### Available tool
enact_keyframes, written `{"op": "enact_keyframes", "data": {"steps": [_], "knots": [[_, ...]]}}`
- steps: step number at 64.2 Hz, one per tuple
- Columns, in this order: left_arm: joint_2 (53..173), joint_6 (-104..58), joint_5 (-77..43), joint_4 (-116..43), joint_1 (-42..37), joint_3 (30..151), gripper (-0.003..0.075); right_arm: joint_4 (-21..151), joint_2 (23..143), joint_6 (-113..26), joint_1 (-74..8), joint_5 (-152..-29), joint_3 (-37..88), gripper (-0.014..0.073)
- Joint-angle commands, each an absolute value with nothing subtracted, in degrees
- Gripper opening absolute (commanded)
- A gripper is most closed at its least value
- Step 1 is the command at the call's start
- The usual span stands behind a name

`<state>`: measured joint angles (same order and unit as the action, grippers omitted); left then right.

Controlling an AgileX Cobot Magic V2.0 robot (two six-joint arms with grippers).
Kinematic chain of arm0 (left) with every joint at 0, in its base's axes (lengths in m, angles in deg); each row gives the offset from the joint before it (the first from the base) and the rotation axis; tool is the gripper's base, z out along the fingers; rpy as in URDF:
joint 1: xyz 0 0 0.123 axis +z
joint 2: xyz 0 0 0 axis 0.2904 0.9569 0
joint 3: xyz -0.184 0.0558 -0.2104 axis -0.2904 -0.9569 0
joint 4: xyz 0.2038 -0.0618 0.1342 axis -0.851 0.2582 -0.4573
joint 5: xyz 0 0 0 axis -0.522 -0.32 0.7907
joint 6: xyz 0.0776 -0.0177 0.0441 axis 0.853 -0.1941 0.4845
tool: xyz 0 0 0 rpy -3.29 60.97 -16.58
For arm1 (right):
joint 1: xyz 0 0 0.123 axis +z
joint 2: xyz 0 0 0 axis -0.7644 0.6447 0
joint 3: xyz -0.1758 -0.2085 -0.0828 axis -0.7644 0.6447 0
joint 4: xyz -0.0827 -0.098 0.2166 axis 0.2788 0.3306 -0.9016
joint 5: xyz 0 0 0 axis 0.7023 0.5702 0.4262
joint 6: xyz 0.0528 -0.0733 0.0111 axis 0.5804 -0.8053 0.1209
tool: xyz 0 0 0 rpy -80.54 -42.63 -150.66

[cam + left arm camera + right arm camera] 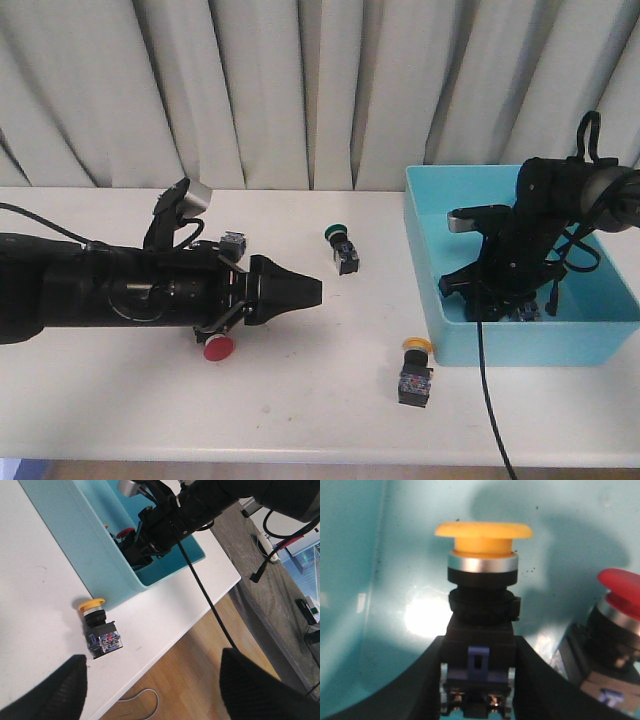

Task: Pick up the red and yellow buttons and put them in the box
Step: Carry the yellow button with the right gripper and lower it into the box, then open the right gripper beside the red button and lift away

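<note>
The yellow button [484,540] is low inside the turquoise box, beside the red button on the box's bottom, and would stay inside, so my right gripper should open its fingers.
My right gripper [488,308] is down inside the turquoise box [520,340], shut on the black body of a yellow button [480,610]; its fingers [420,680] press both sides. A red button [620,615] lies beside it on the box floor [360,555]. My left gripper [310,290] hovers open and empty over the table's middle. In the left wrist view its fingers [65,687] are far apart, with a second yellow button [97,627] ahead, lying by the box's outer wall [90,545]. That button [416,372] is left of the box, at its front corner. Another red button [218,347] lies under my left arm.
A green-capped button [342,248] lies mid-table, left of the box. A small button body [233,242] sits behind my left arm. The table's front edge [165,630] is close to the yellow button, with wooden floor below. Curtains hang behind the table.
</note>
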<state>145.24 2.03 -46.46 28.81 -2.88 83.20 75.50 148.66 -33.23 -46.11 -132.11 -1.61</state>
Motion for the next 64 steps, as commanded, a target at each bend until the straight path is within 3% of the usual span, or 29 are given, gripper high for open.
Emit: {"op": "enact_keyframes", "data": {"steps": [1, 14, 34, 47, 64], "knots": [[142.97, 2.21, -48.95, 31.58, -2.94, 84.69, 0.0544, 75.75, 145.70, -33.18, -46.30, -131.36, -3.47, 0.0244], [142.97, 2.21, -49.01, 31.58, -2.94, 84.69, 0.0544, 75.75, 145.72, -33.24, -46.30, -131.25, -3.47, 0.0268], [142.97, 2.21, -49.13, 31.58, -2.94, 84.69, 0.0544, 75.86, 145.72, -33.51, -46.30, -131.07, -3.47, 0.0442], [142.97, 2.21, -49.19, 31.58, -2.94, 84.69, 0.0544, 75.94, 142.19, -35.15, -46.30, -132.00, -3.49, 0.0444], [142.97, 2.21, -48.94, 31.58, -2.94, 84.69, 0.0544, 74.64, 127.57, -34.78, -46.24, -137.73, -3.23, 0.0444]]}}
